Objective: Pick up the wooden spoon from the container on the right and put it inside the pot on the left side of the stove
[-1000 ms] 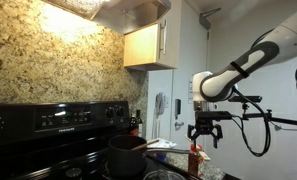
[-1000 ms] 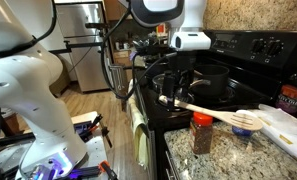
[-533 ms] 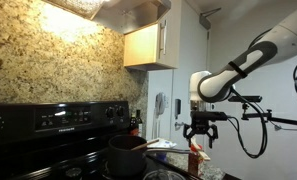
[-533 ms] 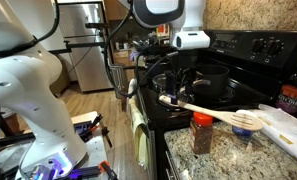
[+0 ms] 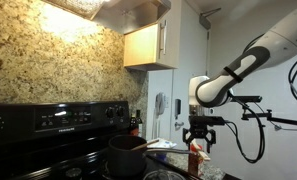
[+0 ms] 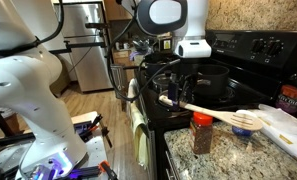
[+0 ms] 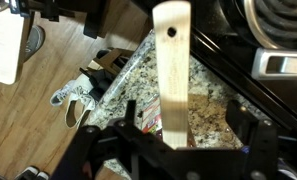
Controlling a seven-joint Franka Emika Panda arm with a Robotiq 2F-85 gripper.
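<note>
My gripper should close on the wooden spoon, because both fingers are partway along the spoon's handle, on either side of the pale wood (image 7: 175, 115).
The wooden spoon (image 6: 203, 107) lies slanted, its head on a small blue tub (image 6: 250, 127) on the counter and its handle reaching over the stove (image 6: 256, 45) edge. In the wrist view the pale handle (image 7: 172, 70) runs between the fingers of my gripper (image 7: 188, 122), which is open and not touching it. In both exterior views my gripper (image 5: 200, 132) (image 6: 176, 82) hovers above the spoon's handle. The dark pot (image 5: 128, 155) (image 6: 210, 82) stands on the stove (image 5: 58, 118).
A red-capped spice bottle (image 6: 201, 133) (image 5: 195, 156) stands on the granite counter (image 7: 203, 100) right beside the spoon; its label shows in the wrist view (image 7: 148, 118). A burner (image 7: 278, 15) lies close by. The wooden floor (image 7: 38, 110) is beyond the counter edge.
My arm has shifted slightly and the gripper has come a little lower over the spoon's handle. The spoon, bottle and pot have not moved.
</note>
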